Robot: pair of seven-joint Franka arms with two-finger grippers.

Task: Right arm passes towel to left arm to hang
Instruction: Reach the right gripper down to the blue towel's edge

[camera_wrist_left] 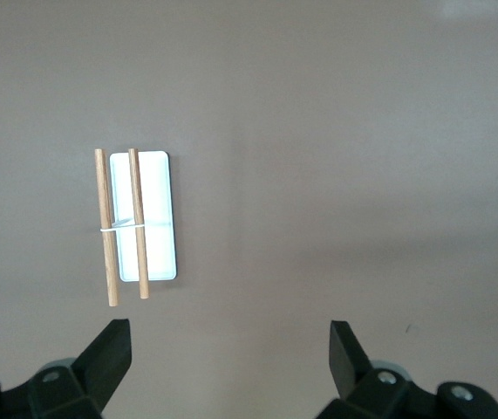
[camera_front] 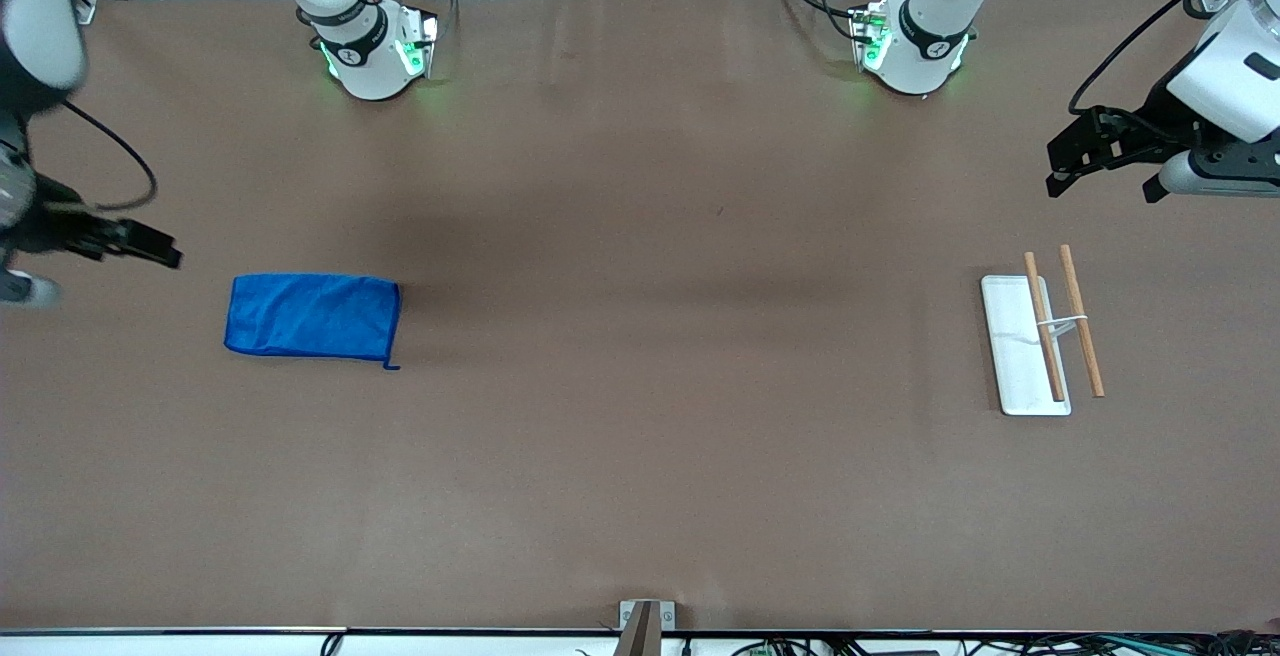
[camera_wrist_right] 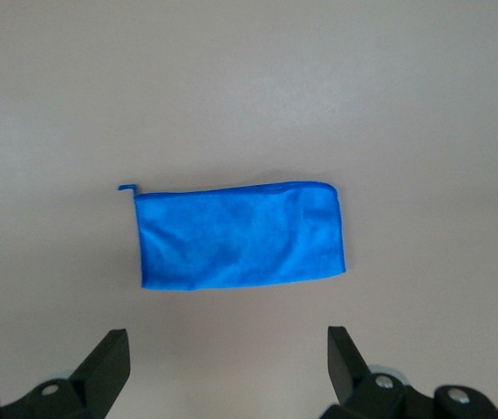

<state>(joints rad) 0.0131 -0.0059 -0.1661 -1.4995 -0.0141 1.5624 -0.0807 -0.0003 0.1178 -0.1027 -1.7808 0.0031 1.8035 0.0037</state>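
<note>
The right gripper grabs the blue towel by its long edge (camera_front: 314, 276) (camera_wrist_right: 244, 286) next, to pass it to my left gripper for hanging.
The towel (camera_front: 312, 316) is a bright blue cloth lying flat on the brown table toward the right arm's end, with a thin loop (camera_front: 392, 367) at one corner. In the right wrist view the towel (camera_wrist_right: 240, 236) lies ahead of the open right gripper (camera_wrist_right: 227, 345), which holds nothing. That right gripper (camera_front: 150, 244) hovers over bare table beside the towel. The left gripper (camera_front: 1052, 171) hangs open and empty over the left arm's end of the table. The left wrist view shows the left gripper (camera_wrist_left: 229, 345) with only tabletop between its fingers.
A white flat base (camera_front: 1015, 366) carrying two wooden rods (camera_front: 1082, 321) tied by a white band lies near the left arm's end; the left wrist view shows this base (camera_wrist_left: 157, 218) too. Arm bases (camera_front: 370, 51) (camera_front: 915, 41) stand at the table's back edge. A metal bracket (camera_front: 645, 616) sits at the front edge.
</note>
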